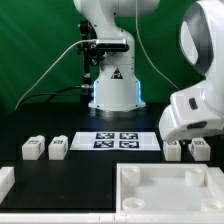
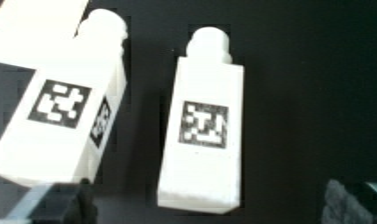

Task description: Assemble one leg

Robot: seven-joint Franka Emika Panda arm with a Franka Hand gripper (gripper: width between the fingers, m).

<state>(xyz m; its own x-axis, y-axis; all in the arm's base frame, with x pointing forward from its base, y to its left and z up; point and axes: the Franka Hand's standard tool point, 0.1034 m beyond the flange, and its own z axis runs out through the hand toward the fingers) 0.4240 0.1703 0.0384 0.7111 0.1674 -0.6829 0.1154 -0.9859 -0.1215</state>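
I am not ready to close yet, as my fingers are still too high, on either side of the tagged leg's near end (image 2: 199, 200), above the black table. My gripper should first move down about 3 cm and about 3 cm toward the leg's knobbed end, then close on the leg.
Two white legs with black-and-white tags lie side by side on the black table in the wrist view. One leg (image 2: 208, 125) lies between my fingers, and the other leg (image 2: 60, 100) lies beside it, outside them. My gripper (image 2: 206, 207) is open, with a dark finger (image 2: 52, 205) on one side of the near end of the leg and the other on the opposite side, not touching it. In the exterior view my gripper (image 1: 186, 140) hangs just above the pair of legs (image 1: 172, 150) at the exterior view's right.
Two more legs (image 1: 33, 148) (image 1: 58, 148) lie at the exterior view's left. The marker board (image 1: 115, 140) lies in the middle before the robot base. The large white tabletop (image 1: 165, 190) sits at the front right. A white part (image 1: 5, 180) shows at the front left edge.
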